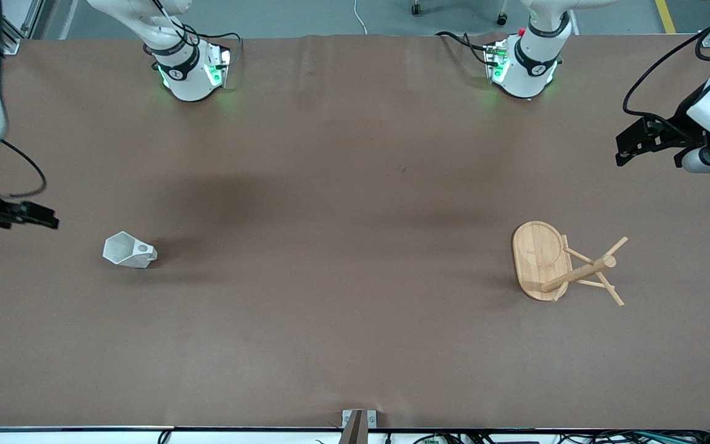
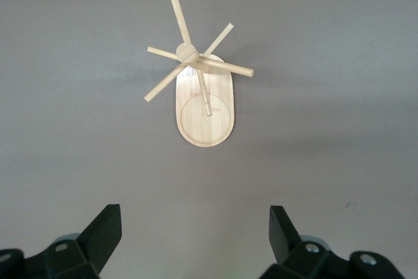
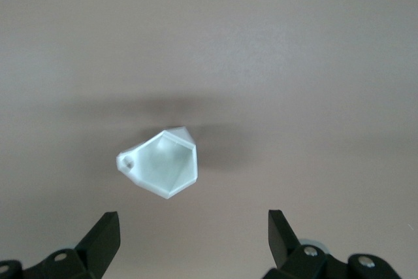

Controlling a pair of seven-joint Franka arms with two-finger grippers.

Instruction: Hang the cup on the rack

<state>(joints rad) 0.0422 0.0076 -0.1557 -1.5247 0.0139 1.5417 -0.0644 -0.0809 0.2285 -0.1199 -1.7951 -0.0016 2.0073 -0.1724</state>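
Note:
My right gripper will grab the cup by its hexagonal rim [image 1: 112, 252] next, so the cup's pierced handle [image 1: 146, 249] stays free to hang on the rack.
The white faceted cup [image 1: 128, 250] stands upright on the brown table toward the right arm's end, its hexagonal mouth facing up and its pierced handle toward the table's middle. It also shows in the right wrist view [image 3: 163, 164]. The bamboo rack [image 1: 543, 259] stands toward the left arm's end, its post and thin pegs leaning in view; it also shows in the left wrist view [image 2: 204, 106]. My right gripper [image 1: 47, 219] hangs open and empty in the air at the right arm's end, apart from the cup. My left gripper [image 1: 623, 151] hangs open and empty at the left arm's end, apart from the rack.
The brown table cover [image 1: 342, 197] fills most of the front view. Both arm bases [image 1: 188, 68] [image 1: 524, 61] stand along the table's edge farthest from the front camera. A small metal bracket [image 1: 358, 422] sits at the nearest edge.

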